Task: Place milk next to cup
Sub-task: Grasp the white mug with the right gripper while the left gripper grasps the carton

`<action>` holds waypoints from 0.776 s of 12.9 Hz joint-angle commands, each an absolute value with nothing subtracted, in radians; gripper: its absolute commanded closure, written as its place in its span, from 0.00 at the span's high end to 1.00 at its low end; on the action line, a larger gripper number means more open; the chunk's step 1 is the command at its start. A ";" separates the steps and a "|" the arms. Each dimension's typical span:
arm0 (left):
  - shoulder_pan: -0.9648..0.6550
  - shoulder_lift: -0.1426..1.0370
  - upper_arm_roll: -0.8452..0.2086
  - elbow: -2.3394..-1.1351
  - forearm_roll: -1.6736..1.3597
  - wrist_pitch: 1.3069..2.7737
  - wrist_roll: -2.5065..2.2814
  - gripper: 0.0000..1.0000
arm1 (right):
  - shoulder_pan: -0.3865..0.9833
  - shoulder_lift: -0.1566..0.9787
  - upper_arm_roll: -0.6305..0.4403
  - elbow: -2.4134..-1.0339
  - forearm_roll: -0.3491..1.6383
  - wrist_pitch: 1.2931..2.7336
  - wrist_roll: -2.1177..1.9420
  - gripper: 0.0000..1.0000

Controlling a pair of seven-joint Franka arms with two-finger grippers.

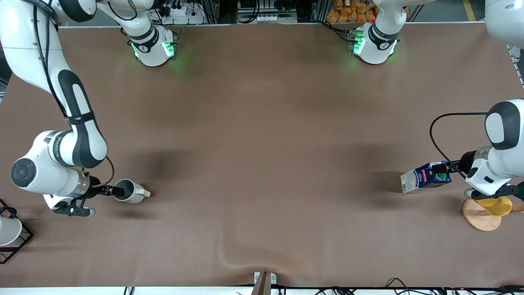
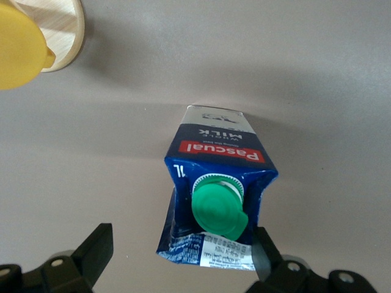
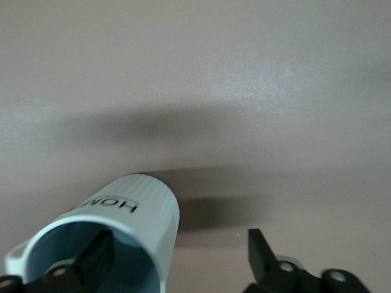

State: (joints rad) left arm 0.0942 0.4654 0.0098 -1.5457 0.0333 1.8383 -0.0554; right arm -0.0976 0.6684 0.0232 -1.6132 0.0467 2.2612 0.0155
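Note:
The cup should next be grabbed by its rim (image 1: 118,199) opposite the handle with my right gripper. This will get a place beside the cup ready for the milk (image 1: 425,177).
The milk (image 1: 425,177), a dark-blue carton with a green cap and red label, stands on the table near the left arm's end. My left gripper (image 1: 443,173) is open around its top. In the left wrist view the milk (image 2: 220,152) sits between the fingers of the left gripper (image 2: 182,247), against one finger (image 2: 266,256) with a gap to the other. The cup (image 1: 130,191), a light grey-white mug with a side handle, is near the right arm's end. My right gripper (image 1: 116,191) is open. In the right wrist view the right gripper (image 3: 180,247) has one finger inside the cup (image 3: 140,207) and the other outside.
A yellow cup (image 1: 496,205) on a round wooden stand (image 1: 479,217) sits right under the left arm's wrist, close to the milk, and shows in the left wrist view (image 2: 18,52). A white cup (image 1: 7,231) in a black wire rack (image 1: 18,241) stands near the right arm's elbow.

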 commanded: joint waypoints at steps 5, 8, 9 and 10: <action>0.103 0.459 0.011 -1.546 -0.008 1.864 -0.043 1.00 | -0.091 0.666 0.021 -1.663 0.063 2.326 0.052 0.00; 0.104 0.457 0.011 -1.546 -0.008 1.867 -0.038 1.00 | -0.092 0.646 0.021 -1.663 0.063 2.316 0.052 0.00; 0.104 0.453 0.011 -1.545 -0.009 1.865 -0.038 1.00 | -0.092 0.631 0.023 -1.660 0.063 2.301 0.052 0.00; 0.104 0.451 0.011 -1.546 -0.018 1.867 -0.038 1.00 | -0.094 0.608 0.023 -1.660 0.063 2.278 0.051 0.00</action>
